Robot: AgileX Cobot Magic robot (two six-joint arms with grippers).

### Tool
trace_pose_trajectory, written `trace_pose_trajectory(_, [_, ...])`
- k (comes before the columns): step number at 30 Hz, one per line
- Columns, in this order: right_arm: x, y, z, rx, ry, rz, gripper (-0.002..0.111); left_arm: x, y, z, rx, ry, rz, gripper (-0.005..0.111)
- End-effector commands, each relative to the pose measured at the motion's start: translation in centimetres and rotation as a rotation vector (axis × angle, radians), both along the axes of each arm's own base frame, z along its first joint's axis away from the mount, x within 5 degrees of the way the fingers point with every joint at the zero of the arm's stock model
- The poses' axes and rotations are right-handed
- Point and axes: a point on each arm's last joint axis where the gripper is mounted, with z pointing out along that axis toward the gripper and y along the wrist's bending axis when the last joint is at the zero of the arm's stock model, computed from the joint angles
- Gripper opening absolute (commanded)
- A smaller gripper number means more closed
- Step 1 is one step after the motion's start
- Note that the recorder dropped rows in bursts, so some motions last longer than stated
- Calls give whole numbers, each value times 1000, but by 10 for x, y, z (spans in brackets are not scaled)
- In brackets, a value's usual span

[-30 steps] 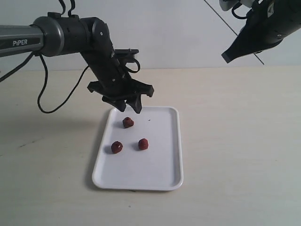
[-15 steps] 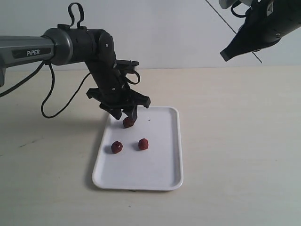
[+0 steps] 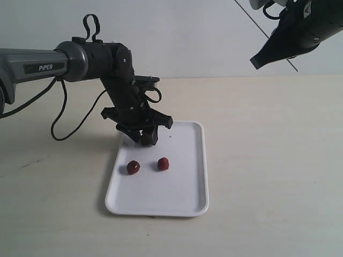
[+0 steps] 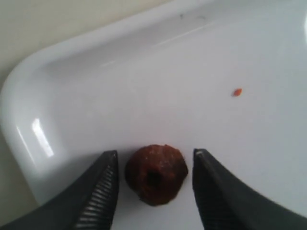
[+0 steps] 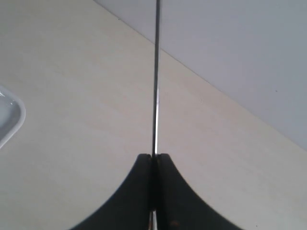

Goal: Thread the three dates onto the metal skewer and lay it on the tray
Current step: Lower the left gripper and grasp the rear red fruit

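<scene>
The rear date (image 4: 156,174) has the fingers on either side of it, so my left gripper needs to close. Closing now would hold the date.
The white tray (image 3: 182,199) lies on the table with three dark reddish-brown dates on it. My left gripper (image 3: 143,138) is down at the tray's far left corner, open, with its fingers on either side of the rear date (image 4: 156,174) and small gaps on both sides. In the left wrist view the left gripper (image 4: 154,152) shows a date with a hole facing the camera. Two other dates (image 3: 133,167) (image 3: 163,164) lie nearer the front. High at the right, my right gripper (image 5: 153,156) is shut on the thin metal skewer (image 5: 156,72), which sticks straight out from it.
The pale table (image 3: 268,160) spreads around the tray on all sides. A black cable (image 3: 59,126) hangs from the left arm down to the table at the left. A tiny orange speck (image 4: 237,92) lies on the tray floor. A tray corner (image 5: 7,120) shows in the right wrist view.
My left gripper has come down and slightly forward onto the tray, so its open fingers now straddle the rear date. The right arm holds still with the skewer.
</scene>
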Motion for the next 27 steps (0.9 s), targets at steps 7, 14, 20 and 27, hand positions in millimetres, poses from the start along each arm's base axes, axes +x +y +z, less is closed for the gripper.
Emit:
trace_pose_trajectory(7, [0, -1, 0, 4, -10, 2, 0, 1, -4, -3, -13, -14, -3, 41])
trace_pose_trajectory(14, [0, -1, 0, 4, -10, 2, 0, 0, -3, -3, -11, -8, -4, 27])
trace_pose_trajectory(20, [1, 0, 1, 7, -20, 5, 0, 0, -3, -3, -10, -8, -7, 27])
trace_pose_trajectory(27, [1, 0, 1, 7, -22, 6, 0, 2, 8, 18, -33, -6, -29, 27])
